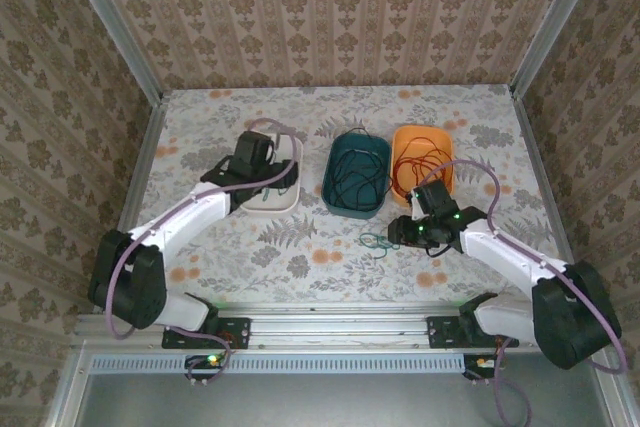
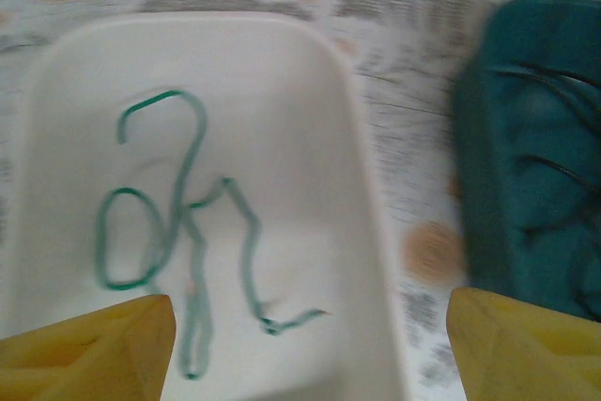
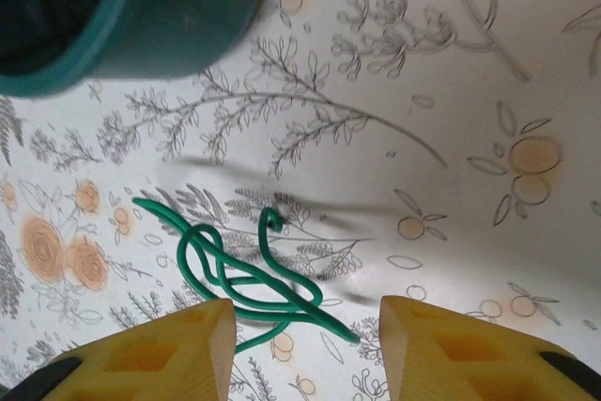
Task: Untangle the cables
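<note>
I should reach the knotted green cable with my left gripper and grab an outer part of it, so the cable's curls stay free for my right gripper to untangle.
A green cable (image 2: 178, 223) lies in loose curls on the floor of a white tray (image 2: 366, 185). My left gripper (image 2: 310, 312) hovers open above it, nothing between its yellow fingers; from above it sits over that tray (image 1: 272, 179). Another green cable (image 3: 262, 237) lies knotted on the flowered table, seen from above as a small coil (image 1: 377, 242). My right gripper (image 3: 305, 312) stands open just over it, one finger on each side, not touching; it is in front of the trays (image 1: 398, 234). A black cable (image 1: 355, 179) lies in the teal tray and a red cable (image 1: 420, 162) in the orange tray.
Three trays stand in a row mid-table: white (image 1: 270, 203), teal (image 1: 332, 162) and orange (image 1: 400, 135). The teal tray (image 3: 160, 16) is close beyond the right gripper and to the right of the left one (image 2: 526, 138). Patterned walls enclose the table.
</note>
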Controlling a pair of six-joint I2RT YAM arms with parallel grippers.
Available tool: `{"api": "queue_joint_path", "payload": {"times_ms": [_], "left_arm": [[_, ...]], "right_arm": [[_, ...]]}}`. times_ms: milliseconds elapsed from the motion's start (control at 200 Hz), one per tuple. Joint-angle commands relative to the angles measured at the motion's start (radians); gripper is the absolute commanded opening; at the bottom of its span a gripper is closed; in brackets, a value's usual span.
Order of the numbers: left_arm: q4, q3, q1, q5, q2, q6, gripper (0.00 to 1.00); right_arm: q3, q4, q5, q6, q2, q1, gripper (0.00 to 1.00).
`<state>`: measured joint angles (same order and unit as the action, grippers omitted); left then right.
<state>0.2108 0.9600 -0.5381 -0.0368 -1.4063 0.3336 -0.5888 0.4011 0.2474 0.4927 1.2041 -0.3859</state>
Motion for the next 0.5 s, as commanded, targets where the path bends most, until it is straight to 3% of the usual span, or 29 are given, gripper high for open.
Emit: {"api": "queue_joint_path", "payload": {"times_ms": [0,200,245,355,490], "left_arm": [[-0.028,-0.008,-0.075,0.150,0.019,-0.064,0.77],[0.007,0.028,-0.186,0.355,-0.040,-0.139,0.75],[0.016,0.038,-0.206,0.387,-0.057,-0.153,0.75],[0.013,0.052,-0.234,0.433,-0.101,-0.162,0.75],[-0.032,0.055,-0.238,0.464,-0.143,-0.136,0.75]], "right_arm": [[-0.028,0.033,0.053,-0.035,0.044,-0.016,0.45],[-0.032,0.032,0.066,-0.040,0.095,-0.024,0.41],[-0.033,0.028,0.071,-0.040,0.099,-0.024,0.35],[-0.033,0.028,0.058,-0.040,0.082,-0.026,0.09],[-0.025,0.037,0.045,-0.036,0.010,-0.025,0.00]]}}
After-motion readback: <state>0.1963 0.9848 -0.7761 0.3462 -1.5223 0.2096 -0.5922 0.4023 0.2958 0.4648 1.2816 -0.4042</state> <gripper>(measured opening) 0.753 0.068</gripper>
